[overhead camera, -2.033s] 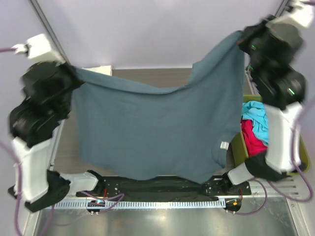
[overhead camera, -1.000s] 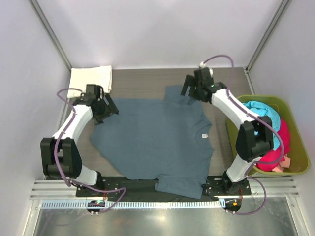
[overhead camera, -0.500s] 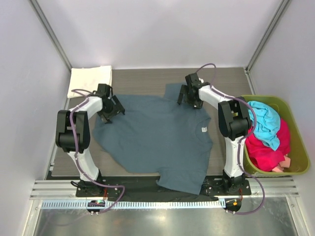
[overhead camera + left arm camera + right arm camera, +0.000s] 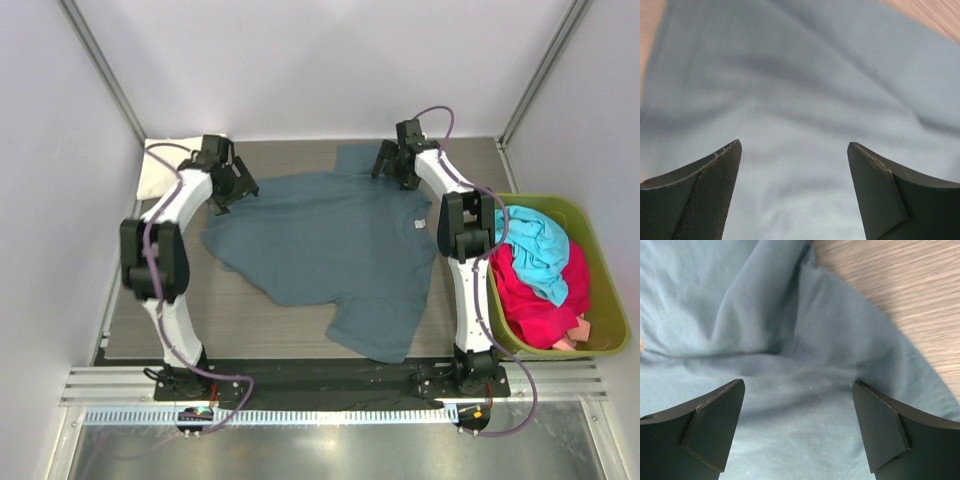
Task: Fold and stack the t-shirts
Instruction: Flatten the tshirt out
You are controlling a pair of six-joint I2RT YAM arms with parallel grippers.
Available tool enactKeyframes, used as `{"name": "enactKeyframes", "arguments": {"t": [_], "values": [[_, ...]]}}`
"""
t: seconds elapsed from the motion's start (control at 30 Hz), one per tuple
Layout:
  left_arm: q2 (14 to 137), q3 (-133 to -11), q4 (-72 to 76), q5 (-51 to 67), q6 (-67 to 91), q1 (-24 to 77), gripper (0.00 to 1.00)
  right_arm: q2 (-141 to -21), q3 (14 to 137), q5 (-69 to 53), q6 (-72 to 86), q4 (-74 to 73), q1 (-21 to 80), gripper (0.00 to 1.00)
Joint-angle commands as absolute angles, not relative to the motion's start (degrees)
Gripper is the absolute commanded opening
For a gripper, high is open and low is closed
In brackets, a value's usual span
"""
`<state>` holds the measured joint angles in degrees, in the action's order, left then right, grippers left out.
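My left gripper grips the blue t-shirt's near corner on the cream-white t-shirt's side next, to fold the blue t-shirt's near half over.
A dark slate-blue t-shirt (image 4: 330, 250) lies spread on the wooden table, one sleeve at the back and its hem toward the left. My left gripper (image 4: 232, 186) stands open over the shirt's back left edge. Its wrist view shows blue cloth (image 4: 805, 100) under the left gripper (image 4: 794, 150), with nothing between the fingers. My right gripper (image 4: 393, 166) is open over the back sleeve, and creased cloth (image 4: 790, 360) fills the space below the right gripper (image 4: 799, 385). A folded cream-white t-shirt (image 4: 165, 166) lies at the back left corner.
An olive-green bin (image 4: 610, 345) stands at the right edge, holding a turquoise shirt (image 4: 535, 245) and a pink-red shirt (image 4: 540, 312). Bare wood (image 4: 250, 320) shows left of the blue shirt. Walls close in the back and sides.
The blue shirt, held up in the air two seconds ago, now lies on the table. Both grippers and the shirt have shifted toward the back over the last second.
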<state>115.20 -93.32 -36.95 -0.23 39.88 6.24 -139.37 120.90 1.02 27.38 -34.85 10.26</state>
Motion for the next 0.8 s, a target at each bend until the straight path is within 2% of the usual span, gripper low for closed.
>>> {"name": "enactKeyframes", "arguments": {"t": [0.0, 0.2, 0.27, 0.43, 0.47, 0.53, 0.77], "values": [[96.3, -85.9, -39.2, -5.9, 39.1, 7.4, 0.88, -133.7, 121.2, -1.7, 25.7, -37.4, 11.3, 0.96], [75.1, -62.7, -34.7, -8.4, 42.1, 7.3, 0.88, -123.4, 116.9, -2.3, 25.1, -37.4, 12.0, 0.97], [71.7, -57.9, -33.4, -7.9, 43.2, 7.0, 0.86, -117.6, 114.4, -1.8, 24.8, -37.4, 12.6, 0.97], [62.1, -44.3, -29.5, -7.5, 45.6, 6.7, 0.81, -103.7, 97.3, -0.5, 25.9, -34.5, 13.2, 0.98], [61.4, -43.0, -28.7, -7.1, 46.6, 6.7, 0.72, -101.5, 94.0, -0.4, 27.0, -33.2, 13.3, 0.97], [60.5, -40.2, -25.9, -5.0, 46.8, 6.6, 0.67, -95.4, 85.5, -0.4, 27.8, -31.9, 13.4, 0.97], [64.4, -34.8, -21.5, -5.4, 47.5, 6.7, 0.60, -78.9, 57.6, -2.4, 28.2, -25.7, 14.0, 0.96]]}}
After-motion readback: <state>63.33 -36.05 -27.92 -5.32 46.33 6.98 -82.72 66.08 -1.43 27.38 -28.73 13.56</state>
